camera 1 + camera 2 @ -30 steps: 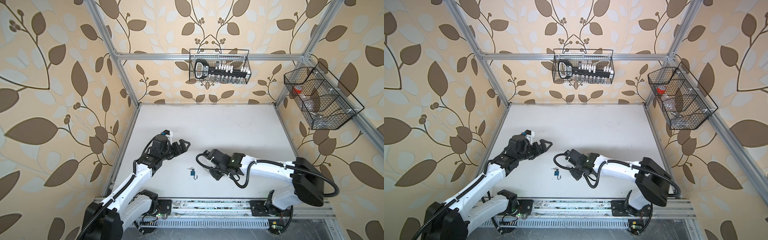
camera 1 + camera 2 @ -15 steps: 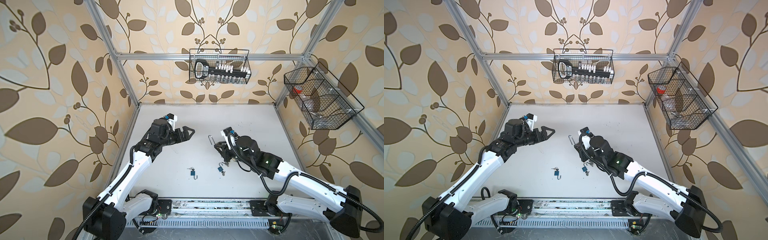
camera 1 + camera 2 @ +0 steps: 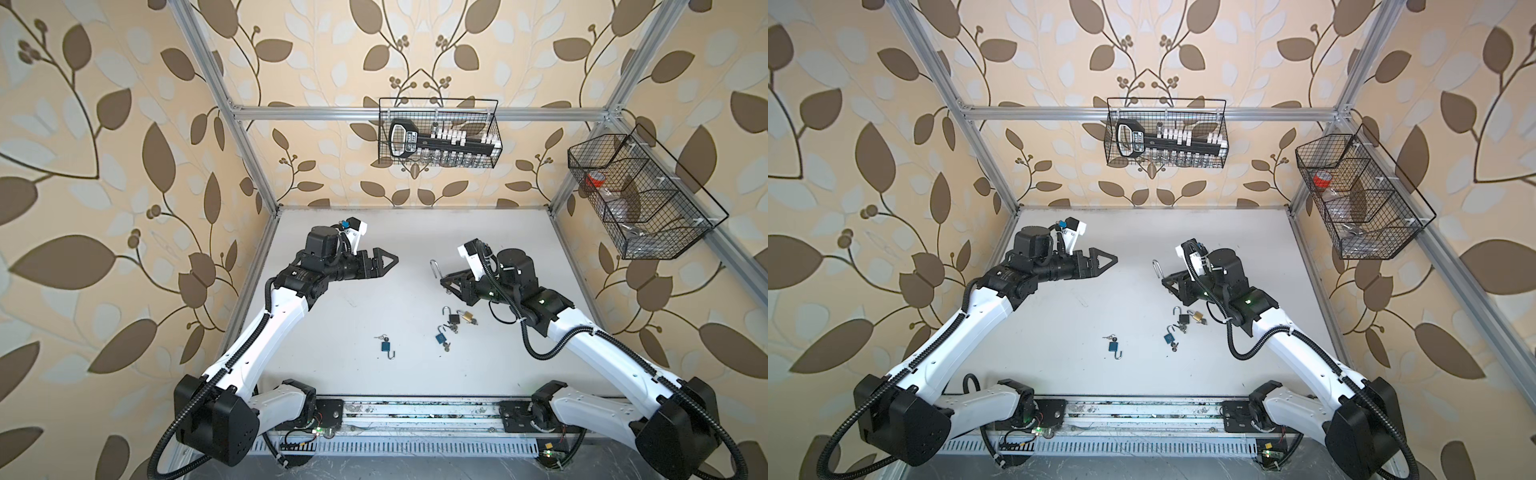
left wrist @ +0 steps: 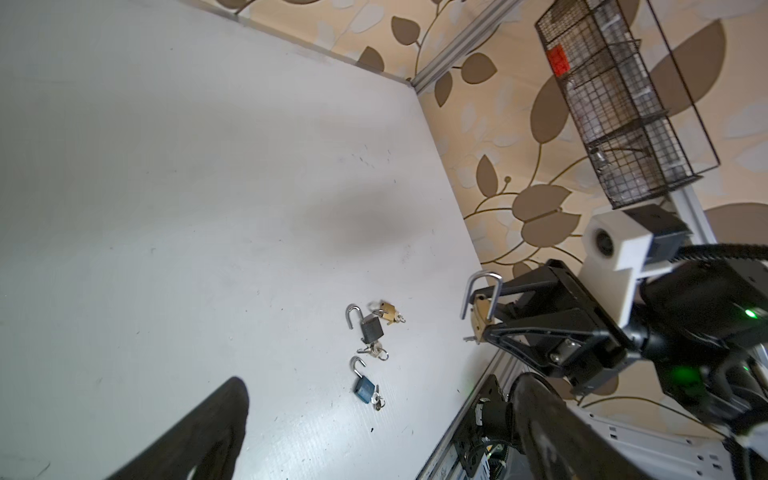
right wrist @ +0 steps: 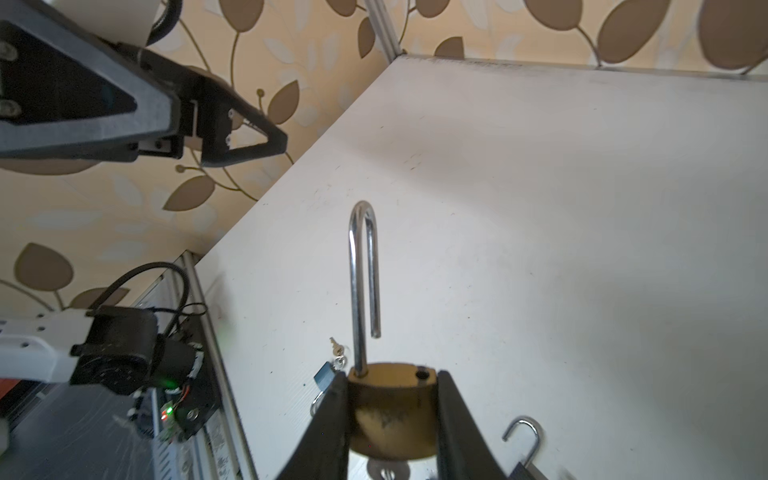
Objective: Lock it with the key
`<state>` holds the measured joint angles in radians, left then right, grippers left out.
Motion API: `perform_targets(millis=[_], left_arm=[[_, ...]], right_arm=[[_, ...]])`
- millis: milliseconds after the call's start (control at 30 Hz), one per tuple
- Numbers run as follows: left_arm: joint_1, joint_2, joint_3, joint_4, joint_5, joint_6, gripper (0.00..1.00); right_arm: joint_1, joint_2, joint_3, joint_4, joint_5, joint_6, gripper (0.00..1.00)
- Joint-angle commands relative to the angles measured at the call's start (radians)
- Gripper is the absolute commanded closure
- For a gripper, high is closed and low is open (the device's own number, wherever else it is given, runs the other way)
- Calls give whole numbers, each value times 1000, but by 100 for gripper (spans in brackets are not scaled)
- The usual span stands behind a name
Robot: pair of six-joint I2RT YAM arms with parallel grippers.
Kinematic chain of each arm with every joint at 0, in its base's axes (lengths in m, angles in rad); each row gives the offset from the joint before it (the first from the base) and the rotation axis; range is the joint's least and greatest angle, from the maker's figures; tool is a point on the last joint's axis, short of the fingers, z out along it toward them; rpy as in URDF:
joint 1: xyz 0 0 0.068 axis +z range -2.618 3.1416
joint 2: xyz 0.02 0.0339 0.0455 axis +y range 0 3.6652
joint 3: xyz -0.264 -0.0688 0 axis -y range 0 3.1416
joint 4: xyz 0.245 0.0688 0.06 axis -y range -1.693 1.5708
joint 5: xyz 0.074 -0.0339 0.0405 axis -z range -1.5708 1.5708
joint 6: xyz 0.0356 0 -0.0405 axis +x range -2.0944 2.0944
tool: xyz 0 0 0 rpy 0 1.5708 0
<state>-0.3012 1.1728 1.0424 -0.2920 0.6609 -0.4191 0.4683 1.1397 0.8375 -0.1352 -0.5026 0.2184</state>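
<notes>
The brass padlock [image 4: 481,319] has a steel shackle [image 4: 484,274], and my left gripper will next grab it there, so that the padlock's body and the key stay free for locking.
My right gripper [image 5: 390,380] is shut on a brass padlock [image 5: 390,409], gripping its body from both sides above the table. Its long steel shackle [image 5: 362,270] stands open, the free end out of the hole. A silver key [image 5: 386,471] shows under the body. In both top views the padlock [image 3: 435,269] [image 3: 1157,269] sticks out of the right gripper [image 3: 445,283] [image 3: 1166,283] toward the left gripper [image 3: 388,262] [image 3: 1109,261], which hangs open and empty a short way off. In the left wrist view the held padlock [image 4: 481,309] is at the right, beyond the open left gripper [image 4: 380,415].
Several small padlocks with keys lie on the white table [image 3: 415,232]: a blue one [image 3: 385,345], another blue one [image 3: 440,338], a black one [image 3: 454,318] and a brass one [image 3: 468,316]. Wire baskets hang on the back wall [image 3: 438,133] and right wall [image 3: 640,195].
The right arm has risen from low over the table with the brass padlock in its jaws, uncovering the small locks. The left arm has lifted and swung toward the back, still open.
</notes>
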Motion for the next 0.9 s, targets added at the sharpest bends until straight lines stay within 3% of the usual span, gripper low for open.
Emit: perform_targets(millis=[0, 300, 633, 867], left_arm=[[-21, -31, 44, 148, 175, 63, 3], [-118, 35, 122, 123, 299, 171, 16], [-154, 73, 147, 96, 337, 194, 31], [-157, 76, 156, 79, 350, 205, 53]], right_arm=[[-9, 33, 71, 48, -243, -53, 100], [-20, 136, 174, 0, -480, -69, 100], [-20, 125, 187, -14, -495, -63, 100], [-26, 121, 186, -26, -471, -59, 100]])
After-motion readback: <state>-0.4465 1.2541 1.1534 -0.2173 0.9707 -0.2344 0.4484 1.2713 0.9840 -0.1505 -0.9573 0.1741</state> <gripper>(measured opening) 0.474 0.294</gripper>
